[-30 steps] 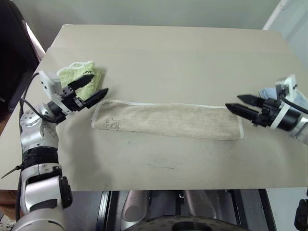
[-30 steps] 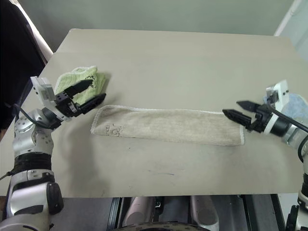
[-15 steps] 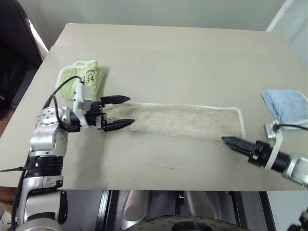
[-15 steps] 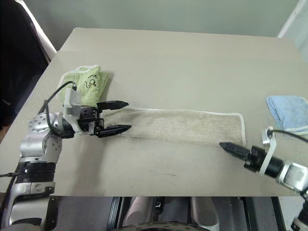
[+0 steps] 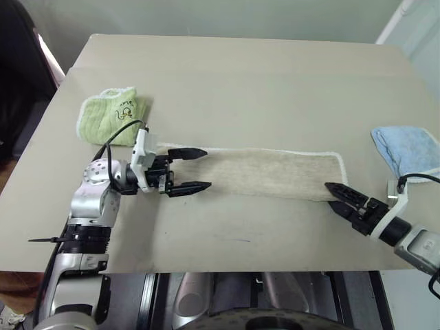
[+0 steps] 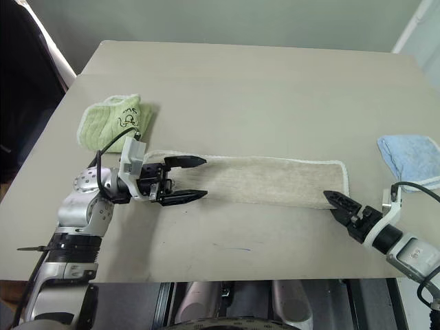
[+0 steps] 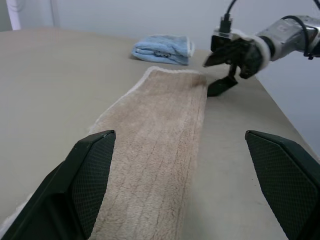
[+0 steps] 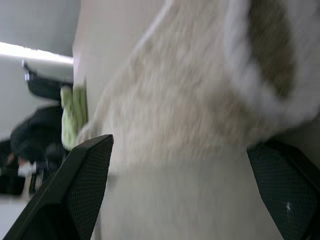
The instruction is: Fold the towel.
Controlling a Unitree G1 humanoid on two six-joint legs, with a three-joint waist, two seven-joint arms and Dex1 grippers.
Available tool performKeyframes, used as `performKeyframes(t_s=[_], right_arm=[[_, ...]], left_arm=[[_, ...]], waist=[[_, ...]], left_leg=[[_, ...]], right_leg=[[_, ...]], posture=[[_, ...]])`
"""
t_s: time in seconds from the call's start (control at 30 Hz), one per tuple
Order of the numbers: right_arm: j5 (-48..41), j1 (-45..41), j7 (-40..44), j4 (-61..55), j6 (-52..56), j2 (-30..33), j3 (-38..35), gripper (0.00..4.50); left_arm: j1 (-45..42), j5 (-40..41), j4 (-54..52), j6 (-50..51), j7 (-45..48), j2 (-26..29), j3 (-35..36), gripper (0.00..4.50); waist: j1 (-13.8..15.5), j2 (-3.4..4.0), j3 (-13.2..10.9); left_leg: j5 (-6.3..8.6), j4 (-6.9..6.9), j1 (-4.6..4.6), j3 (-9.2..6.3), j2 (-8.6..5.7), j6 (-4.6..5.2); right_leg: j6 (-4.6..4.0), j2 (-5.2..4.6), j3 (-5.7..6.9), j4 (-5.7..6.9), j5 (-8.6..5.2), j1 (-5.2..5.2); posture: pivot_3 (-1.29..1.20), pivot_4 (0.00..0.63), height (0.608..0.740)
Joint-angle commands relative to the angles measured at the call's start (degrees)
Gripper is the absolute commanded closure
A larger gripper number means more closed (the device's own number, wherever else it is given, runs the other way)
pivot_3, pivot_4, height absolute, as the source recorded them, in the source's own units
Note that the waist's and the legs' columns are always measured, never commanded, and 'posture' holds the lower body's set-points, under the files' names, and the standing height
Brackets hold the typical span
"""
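The towel (image 5: 275, 172) lies flat across the table, so my right gripper grabs it by its white-edged corner next, where the towel's hem curls up.
The towel (image 5: 275, 172) is a long beige strip with white edging, lying flat across the middle of the table. My left gripper (image 5: 206, 168) hovers over its left end, pointing along the strip. It is open, with one finger over each long edge and nothing held. In the left wrist view the towel (image 7: 160, 150) runs away between the fingers (image 7: 75, 190). My right gripper (image 5: 331, 194) is low at the towel's front right corner, open, its tips just off the edging. The right wrist view shows that towel corner (image 8: 190, 90) close up.
A small light-green cloth (image 5: 113, 115) lies at the left of the table (image 5: 240, 75), behind my left arm. A folded light-blue cloth (image 5: 407, 148) sits by the right edge, beyond my right gripper. The table's front edge is close below both arms.
My left gripper swung right from beside the green cloth to over the towel's left end. My right gripper dropped, rolled and pulled back to the towel's front right corner. Both stayed open.
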State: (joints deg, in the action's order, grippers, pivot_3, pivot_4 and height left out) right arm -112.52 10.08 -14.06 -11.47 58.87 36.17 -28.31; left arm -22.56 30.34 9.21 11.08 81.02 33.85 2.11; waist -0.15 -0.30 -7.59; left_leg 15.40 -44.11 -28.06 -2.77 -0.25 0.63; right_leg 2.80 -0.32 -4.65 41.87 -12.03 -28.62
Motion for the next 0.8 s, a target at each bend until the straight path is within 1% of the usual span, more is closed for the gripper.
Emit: performKeyframes(t_s=[0.03,0.33,0.37,0.43,0.47,0.53,0.57,0.63,0.8], right_arm=[[-0.48,-0.71,-2.27,0.09,-2.88,-0.45,-0.99,0.07],[-0.48,-0.45,-3.96,-0.95,-5.09,-2.80,-0.75,0.07],[-0.48,-0.55,-4.46,-0.94,-5.59,-3.05,-0.64,0.24],[-0.48,-0.43,-4.96,-1.01,-6.27,-3.59,-0.67,0.63],[-0.48,-0.29,-5.07,-1.21,-6.41,-3.78,-0.72,0.94],[-0.48,0.46,-5.64,-2.32,-7.37,-4.27,-1.20,1.69],[-0.48,0.85,-5.79,-2.73,-7.79,-4.37,-1.44,1.98],[-0.48,1.37,-5.83,-3.13,-8.24,-4.32,-1.54,2.73],[-0.48,3.37,-3.05,-4.58,-7.79,-2.55,-3.48,4.47]], left_arm=[[-0.18,-0.49,-0.03,-1.76,0.58,-0.16,-0.03,0.01],[0.13,-1.13,1.46,-3.53,0.48,-0.45,-0.17,0.01],[0.07,-1.23,1.50,-3.68,0.41,-0.53,-0.25,0.00],[-0.03,-1.37,1.26,-3.67,0.15,-0.68,-0.40,0.00],[-0.07,-1.42,1.21,-3.66,0.09,-0.70,-0.42,0.00],[-0.41,-1.67,1.28,-3.70,0.05,-0.67,-0.44,0.00],[-0.68,-1.77,1.29,-3.60,-0.06,-0.70,-0.45,0.00],[-1.01,-1.86,1.31,-3.45,-0.24,-0.81,-0.39,0.00],[-3.12,3.30,-1.86,5.03,-5.05,-2.67,1.62,0.00]], waist=[[0.00,0.00,0.00],[0.02,0.01,0.01],[0.02,0.01,0.01],[0.02,0.01,0.01],[0.01,0.01,0.00],[0.02,0.02,0.00],[0.02,0.02,0.00],[0.04,0.03,0.00],[0.24,0.03,0.00]], left_leg=[[0.02,0.00,0.00,0.01,0.00,0.04],[-0.01,0.03,0.00,0.02,0.01,0.38],[0.00,0.03,-0.01,0.03,0.01,0.40],[0.02,0.03,-0.01,0.04,0.01,0.42],[0.03,0.02,-0.02,0.04,0.00,0.43],[0.04,0.03,-0.02,0.08,0.00,0.44],[0.05,0.04,-0.02,0.07,0.00,0.43],[0.05,0.08,-0.02,0.06,0.01,0.43],[0.07,0.08,-0.05,0.10,0.00,0.45]], right_leg=[[0.03,-0.01,0.00,-0.07,0.03,0.03],[0.13,0.00,0.00,-0.71,0.35,0.19],[0.15,0.00,0.00,-0.80,0.41,0.20],[0.19,0.00,0.00,-0.93,0.48,0.27],[0.20,-0.02,-0.01,-0.96,0.51,0.26],[-0.05,-0.02,-0.03,-0.96,0.67,0.25],[-0.05,-0.02,-0.03,-0.96,0.67,0.24],[-0.05,-0.01,-0.03,-0.96,0.67,0.22],[-0.06,-0.04,-0.03,-1.00,0.67,0.25]], posture=[[0.00,0.150,0.697],[0.00,0.150,0.697],[0.00,0.150,0.697],[0.00,0.150,0.697],[0.00,0.150,0.697],[0.00,0.150,0.697],[0.00,0.150,0.697],[0.00,0.150,0.697],[0.00,0.150,0.697]])
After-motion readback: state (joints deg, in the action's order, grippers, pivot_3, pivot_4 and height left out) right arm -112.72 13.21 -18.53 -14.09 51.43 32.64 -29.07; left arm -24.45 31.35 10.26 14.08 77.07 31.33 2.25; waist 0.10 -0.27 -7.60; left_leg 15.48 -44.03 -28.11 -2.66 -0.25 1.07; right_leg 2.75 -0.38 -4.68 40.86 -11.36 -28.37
